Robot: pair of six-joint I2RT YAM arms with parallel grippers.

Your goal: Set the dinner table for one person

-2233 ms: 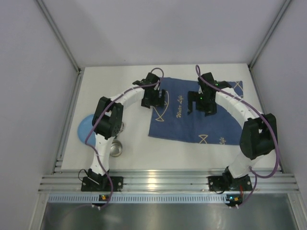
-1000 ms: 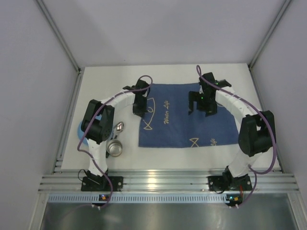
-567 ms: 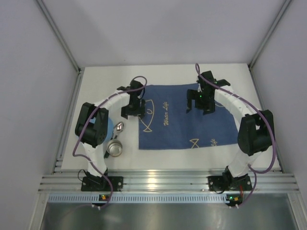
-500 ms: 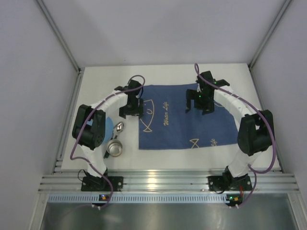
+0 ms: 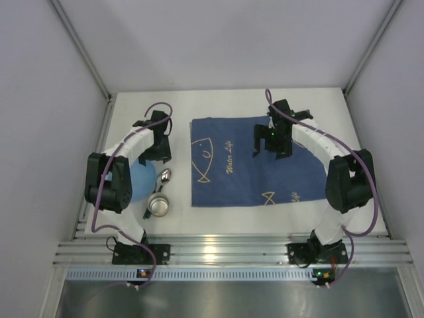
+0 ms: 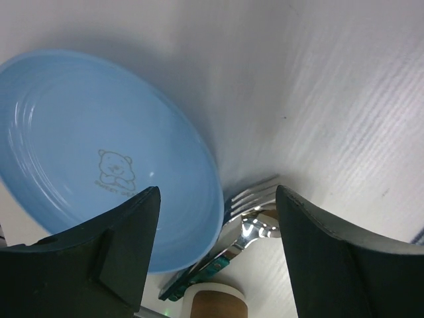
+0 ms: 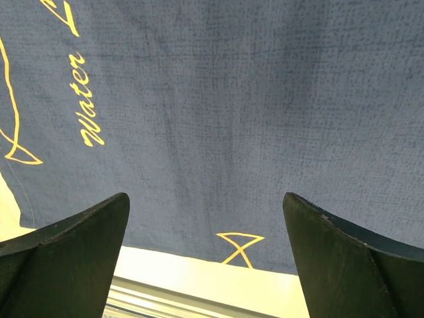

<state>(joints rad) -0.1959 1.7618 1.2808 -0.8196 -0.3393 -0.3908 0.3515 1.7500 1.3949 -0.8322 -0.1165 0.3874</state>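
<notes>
I need to pinch the light blue plate by its rim [image 5: 155,177] beside the fork with my left gripper, to lay it flat on the cloth [image 5: 245,165].
The dinner table [image 5: 129,116] is a white tabletop. A dark blue fish-print cloth [image 5: 245,165] lies flat on its middle. My left gripper [image 5: 158,154] is open and empty, left of the cloth, above a light blue plate [image 5: 140,180], a spoon [image 5: 164,176] and a metal cup [image 5: 158,205]. In the left wrist view my gripper [image 6: 217,192] hangs over the plate [image 6: 99,152], with a fork and spoon [image 6: 255,215] beside it and the cup [image 6: 215,305] below. My right gripper [image 5: 268,149] is open and empty over the cloth [image 7: 218,112].
Aluminium rails [image 5: 232,252] run along the near edge, in front of the arm bases. Grey walls close in the back and sides. The table's near strip [image 7: 218,265] shows below the cloth in the right wrist view.
The cloth went from skewed to square and flat. My left gripper has left the cloth's left corner and moved left over the plate and cutlery. The right gripper has shifted slightly.
</notes>
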